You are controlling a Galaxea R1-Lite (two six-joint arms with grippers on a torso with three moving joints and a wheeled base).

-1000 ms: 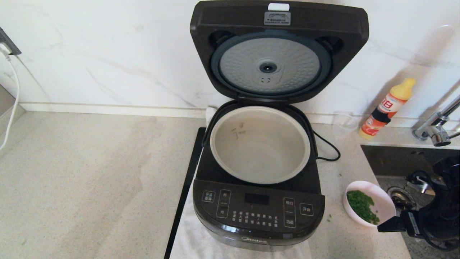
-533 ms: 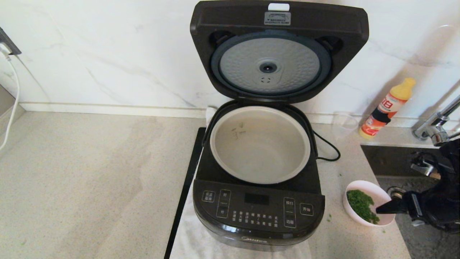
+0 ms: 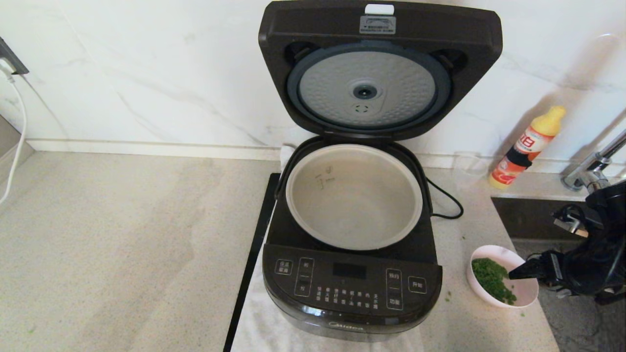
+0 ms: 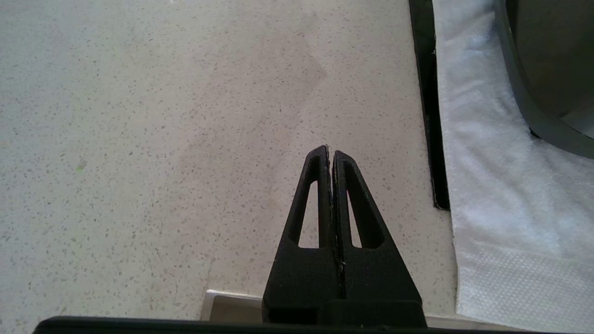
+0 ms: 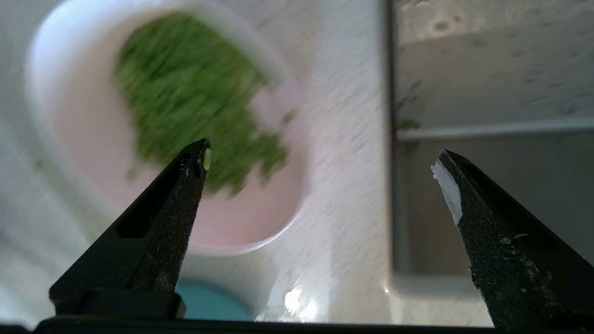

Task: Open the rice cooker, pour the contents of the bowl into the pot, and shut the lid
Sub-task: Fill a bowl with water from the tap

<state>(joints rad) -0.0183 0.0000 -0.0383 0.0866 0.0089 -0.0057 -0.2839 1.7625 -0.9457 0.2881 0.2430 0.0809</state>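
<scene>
The robot's right gripper should pour the green rice into the pot, so it should grab the bowl (image 3: 499,280) by its rim (image 3: 537,285) next.
The black rice cooker (image 3: 352,288) stands mid-counter with its lid (image 3: 381,29) swung up against the wall. Its dimpled silver disc faces me. The pale pot (image 3: 352,205) inside holds nothing. To the cooker's right sits a pale pink bowl (image 3: 527,289) of green rice (image 3: 491,281). My right gripper (image 3: 525,271) hovers open at the bowl's right side, one fingertip over its rim. In the right wrist view, the bowl (image 5: 232,218) lies under one finger of the right gripper (image 5: 321,155) and nothing is between the fingers. My left gripper (image 4: 330,152) hangs shut over bare counter left of the cooker.
A sink (image 3: 538,215) and faucet (image 3: 592,171) lie right of the bowl. An orange-yellow bottle (image 3: 528,146) and a clear cup (image 3: 467,166) stand by the back wall. The cooker rests on a white cloth (image 3: 264,322) beside a black strip (image 3: 252,264); its cord (image 3: 445,200) trails right.
My right gripper has moved from the bowl's near edge toward the back, along its right side, with jaws wide throughout. Bowl, cooker and lid have not moved.
</scene>
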